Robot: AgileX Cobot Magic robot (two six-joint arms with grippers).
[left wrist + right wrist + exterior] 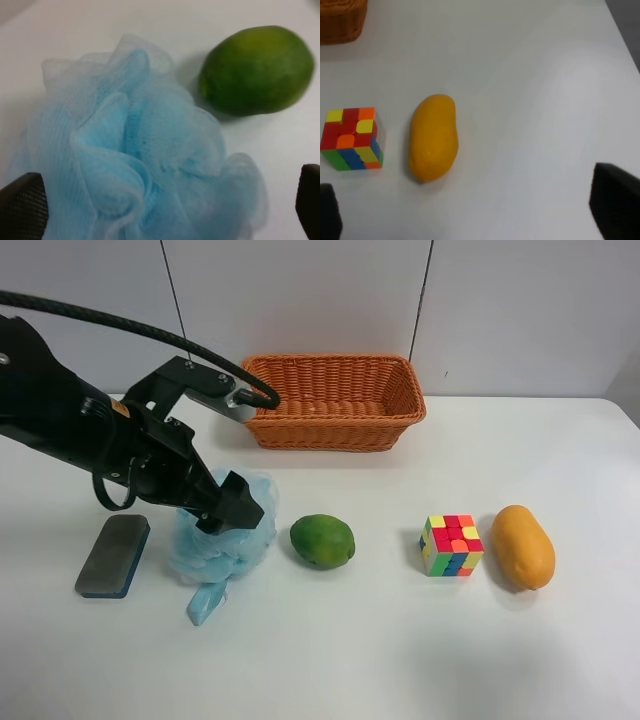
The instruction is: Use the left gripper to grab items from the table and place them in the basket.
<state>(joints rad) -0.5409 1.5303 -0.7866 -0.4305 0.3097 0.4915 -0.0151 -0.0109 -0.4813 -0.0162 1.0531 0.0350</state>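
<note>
My left gripper next needs to grab the light-blue pouf by its puffy body (215,545) to get it into the wicker basket (335,425).
The light-blue pouf (228,540) lies on the white table (330,650), its tail toward the front. My left gripper (228,505), on the arm at the exterior high view's left, hangs right over the pouf. In the left wrist view the gripper (165,210) is open, its fingertips (22,205) on either side of the pouf (135,150), with the green mango (257,70) beyond. The green mango (322,540), puzzle cube (452,545), orange-yellow mango (523,546) and grey-topped blue block (113,555) lie in a row. The wicker basket (335,425) stands at the back.
My right gripper (470,215) is open and empty above the table, near the orange-yellow mango (434,137) and the cube (352,139). A corner of the basket (340,20) shows there. The right arm is out of the exterior high view. A grey panelled wall (300,290) stands behind.
</note>
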